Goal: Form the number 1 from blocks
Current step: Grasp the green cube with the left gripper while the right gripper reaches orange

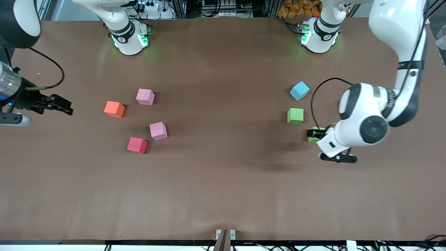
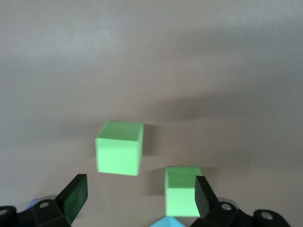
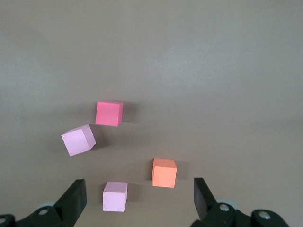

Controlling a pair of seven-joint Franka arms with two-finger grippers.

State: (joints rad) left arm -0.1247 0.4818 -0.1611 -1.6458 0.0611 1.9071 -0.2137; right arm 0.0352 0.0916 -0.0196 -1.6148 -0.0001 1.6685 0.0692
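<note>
The green block beside the light blue cube [image 1: 300, 90] needs to be gripped next by its opposite sides with my left gripper, so that it can help form number 1.
One green block [image 1: 295, 115] sits near the left arm's end of the table. My left gripper [image 1: 312, 133] hangs open low over the second green block [image 1: 313, 140] and hides part of it. In the left wrist view both green blocks [image 2: 119, 147] [image 2: 182, 191] show past the open left gripper [image 2: 140, 198], one close beside a fingertip [image 2: 204, 195]. The orange block [image 1: 114, 109] [image 3: 164, 172] and red block [image 1: 137, 145] [image 3: 109, 113] lie toward the right arm's end. My right gripper [image 1: 61, 106] [image 3: 139, 198] is open and holds nothing. A bit of a blue-purple block is in view by my left gripper's finger.
Two pink cubes [image 1: 145, 96] [image 1: 158, 130] lie among the orange and red blocks. A light blue cube [image 1: 299, 90] [image 2: 168, 222] sits farther from the front camera than the green blocks. The brown table [image 1: 223, 181] is bare across its middle.
</note>
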